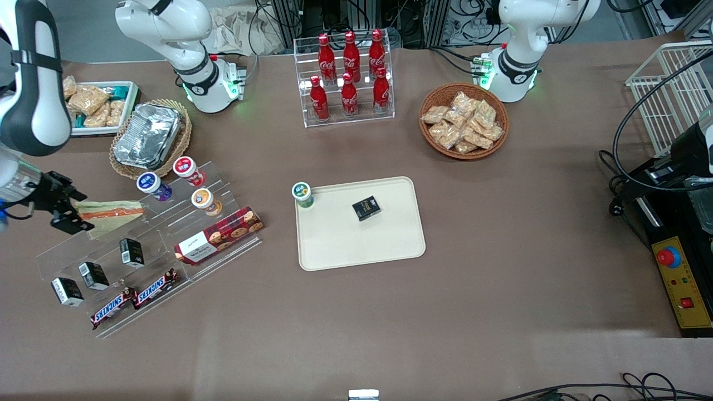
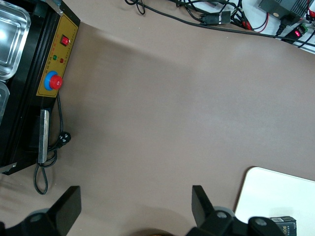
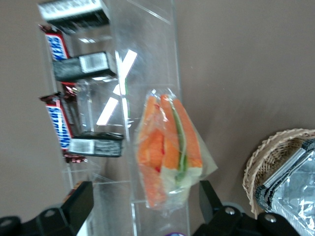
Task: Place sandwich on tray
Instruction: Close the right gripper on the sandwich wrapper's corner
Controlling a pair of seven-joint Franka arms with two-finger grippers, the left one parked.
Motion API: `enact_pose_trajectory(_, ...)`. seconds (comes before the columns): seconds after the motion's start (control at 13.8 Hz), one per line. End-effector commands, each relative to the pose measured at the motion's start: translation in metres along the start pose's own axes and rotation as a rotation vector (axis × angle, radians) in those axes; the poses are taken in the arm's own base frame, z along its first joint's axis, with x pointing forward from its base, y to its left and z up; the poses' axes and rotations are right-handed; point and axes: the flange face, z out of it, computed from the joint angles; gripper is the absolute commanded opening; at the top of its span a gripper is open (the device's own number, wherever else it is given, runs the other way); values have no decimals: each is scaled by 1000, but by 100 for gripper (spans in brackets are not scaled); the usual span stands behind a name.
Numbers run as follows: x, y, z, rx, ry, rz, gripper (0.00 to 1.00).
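The gripper grabs the wrapped sandwich by its wide end [image 1: 91,218] next, to place the sandwich on the tray [image 1: 345,242].
The sandwich [image 1: 110,215], a clear-wrapped wedge with orange and green filling [image 3: 170,147], lies on the upper step of a clear acrylic display stand [image 1: 150,245] toward the working arm's end of the table. My gripper [image 1: 68,216] hangs open well above the sandwich, and its black fingers [image 3: 78,202] stand apart without touching it [image 3: 145,201]. The cream tray [image 1: 345,242] lies flat mid-table, nearer the parked arm. It carries a small black box [image 1: 366,208] and a green-lidded cup [image 1: 302,194] at one corner.
The stand also holds yoghurt cups [image 1: 185,170], a red cookie box [image 1: 218,235], small black boxes [image 1: 93,275] and Snickers bars [image 1: 133,299]. A foil container [image 1: 148,135] sits in a wicker basket, beside a white snack bin [image 1: 97,106]. A Coke rack [image 1: 346,78] and a snack basket [image 1: 464,121] stand farther back.
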Motion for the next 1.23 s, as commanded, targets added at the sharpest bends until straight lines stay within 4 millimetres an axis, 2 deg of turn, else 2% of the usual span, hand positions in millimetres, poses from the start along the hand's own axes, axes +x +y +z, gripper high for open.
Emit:
enact_pose_trajectory(0.0,-11,12,6,1,3,24,92)
enact_pose_trajectory(0.36,-13,17,24,5,31,17,91)
enact_pose_trajectory(0.58,-14,16,29,16,44,17,70)
enact_pose_trajectory(0.72,-14,15,33,7,54,14,68)
enact_pose_trajectory(0.94,-16,12,34,0,72,24,44)
enact_pose_trajectory(1.01,-17,12,36,-2,70,22,25)
enact_pose_trajectory(1.16,-18,12,35,-28,91,-8,3)
